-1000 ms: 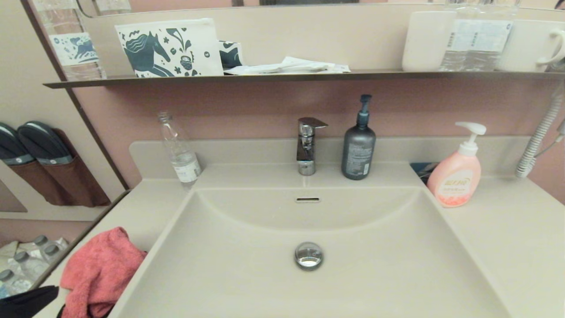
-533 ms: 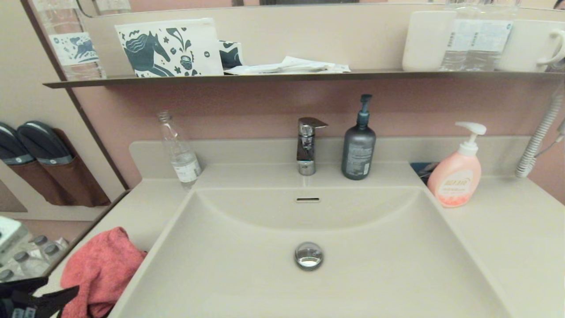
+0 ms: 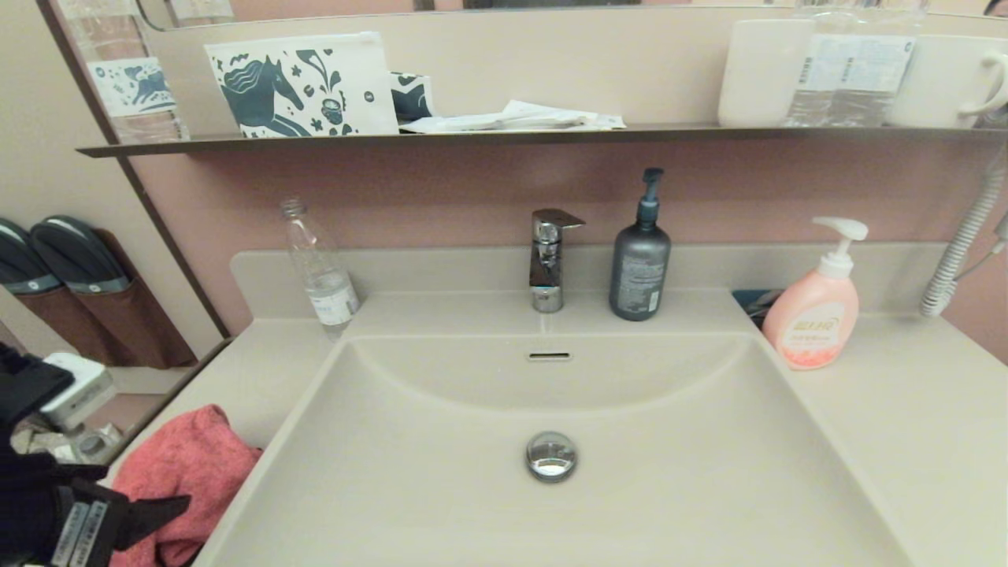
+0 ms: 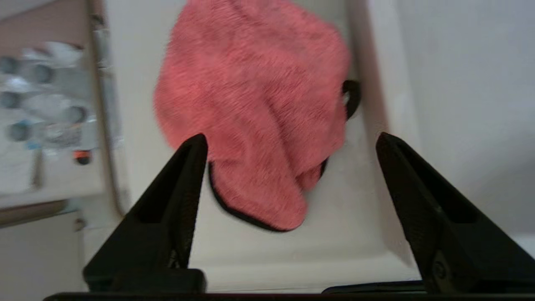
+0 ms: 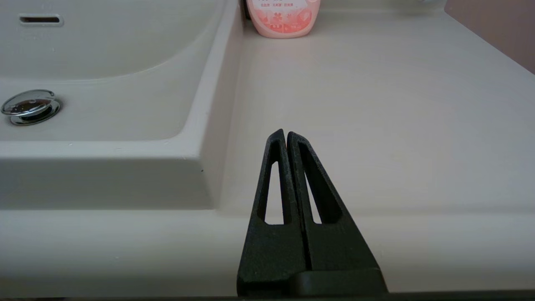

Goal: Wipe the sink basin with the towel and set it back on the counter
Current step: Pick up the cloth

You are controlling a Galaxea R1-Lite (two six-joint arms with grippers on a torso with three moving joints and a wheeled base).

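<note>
The robot's left gripper will wipe the sink basin (image 3: 441,488) next, so it should grab the coral-pink towel by the fold in its plush middle (image 3: 195,472).
The coral-pink towel (image 3: 185,465) lies crumpled on the beige counter (image 3: 906,409) left of the sink basin (image 3: 441,488), whose chrome drain plug (image 3: 551,455) and overflow slot (image 3: 549,356) are bare. My left gripper (image 3: 138,520) hovers at the counter's front left corner, just before the towel. In the left wrist view this gripper (image 4: 290,140) is open, its fingers wide apart over the towel's (image 4: 250,92) near edge without touching it. My right gripper (image 5: 286,133) is shut and empty, low at the front edge of the right counter (image 5: 376,104), beside the basin (image 5: 104,54).
Along the back edge stand a clear plastic bottle (image 3: 319,268), the chrome faucet (image 3: 547,260), a dark pump bottle (image 3: 639,260) and a pink soap pump bottle (image 3: 811,315). A dark shelf (image 3: 512,138) with pouches and cups runs above. A coiled cord (image 3: 961,244) hangs far right.
My left arm has risen into view at the lower left corner and come closer to the towel. The towel has not moved.
</note>
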